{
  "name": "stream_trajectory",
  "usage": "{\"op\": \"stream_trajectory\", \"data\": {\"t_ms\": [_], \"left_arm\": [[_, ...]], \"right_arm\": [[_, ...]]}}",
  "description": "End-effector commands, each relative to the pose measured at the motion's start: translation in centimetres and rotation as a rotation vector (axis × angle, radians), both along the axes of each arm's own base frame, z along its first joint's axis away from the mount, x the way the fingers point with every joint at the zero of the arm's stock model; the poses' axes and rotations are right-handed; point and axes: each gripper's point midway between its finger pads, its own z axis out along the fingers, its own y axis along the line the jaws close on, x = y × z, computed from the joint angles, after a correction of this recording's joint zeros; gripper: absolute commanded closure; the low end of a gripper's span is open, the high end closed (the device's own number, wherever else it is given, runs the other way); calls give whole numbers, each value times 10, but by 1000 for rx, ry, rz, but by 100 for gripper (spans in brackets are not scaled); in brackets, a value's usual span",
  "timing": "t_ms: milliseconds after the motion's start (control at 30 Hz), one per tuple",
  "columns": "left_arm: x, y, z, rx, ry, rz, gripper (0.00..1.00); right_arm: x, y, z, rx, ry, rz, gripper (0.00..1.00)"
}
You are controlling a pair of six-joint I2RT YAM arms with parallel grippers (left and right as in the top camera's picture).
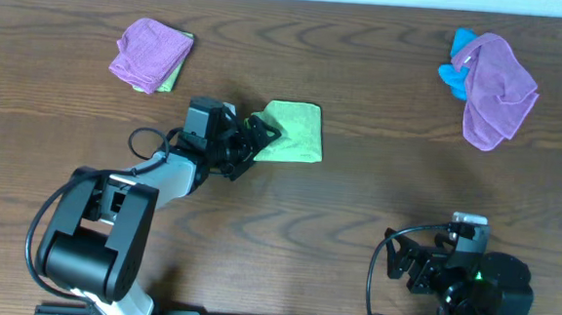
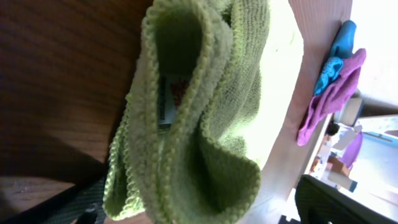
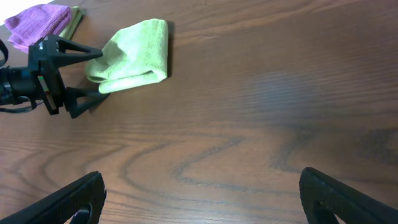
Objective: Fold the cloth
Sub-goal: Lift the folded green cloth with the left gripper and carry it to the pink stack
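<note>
The robot's left gripper will next grab the folded lime-green cloth by its bunched end (image 2: 186, 163), to lay it folded on the purple cloth.
The cloth (image 1: 294, 131) lies folded into a lime-green rectangle near the middle of the table. My left gripper (image 1: 259, 137) is at its left end, open, with the fingers spread on either side of that bunched end. In the left wrist view the cloth (image 2: 205, 112) fills the frame with its looped folds facing me, and the left gripper (image 2: 199, 210) shows only as dark fingers at the bottom corners. From the right wrist view I see the cloth (image 3: 137, 55) and the left gripper (image 3: 92, 74) touching. My right gripper (image 3: 202, 199) stands open over bare wood, raised at the right (image 1: 421, 264).
A folded purple cloth (image 1: 150, 54) rests on a green one (image 1: 177, 71) at the back left. At the back right a crumpled purple cloth (image 1: 500, 88) lies against a small blue cloth (image 1: 457, 69). Black cables trail from both arm bases.
</note>
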Motion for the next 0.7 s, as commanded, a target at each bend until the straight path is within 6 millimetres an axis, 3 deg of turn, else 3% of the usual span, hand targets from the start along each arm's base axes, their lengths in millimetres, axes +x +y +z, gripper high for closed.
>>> {"op": "stream_trajectory", "data": {"t_ms": [0,267,367,533,667], "left_arm": [[-9,12,-39,102,70,50,9],[-3,8,-59,89,58,42,23],[1,5,-61,76,35,34,42],[6,1,-54,64,-17,9,92],[14,-9,-39,4,-71,-25,94]], "right_arm": [[0,0,-1,13,1,-12,1],[0,0,-1,14,1,-12,1],[0,0,-1,14,1,-12,1],[0,0,-1,13,1,-12,1],[0,0,-1,14,1,-12,1]]}}
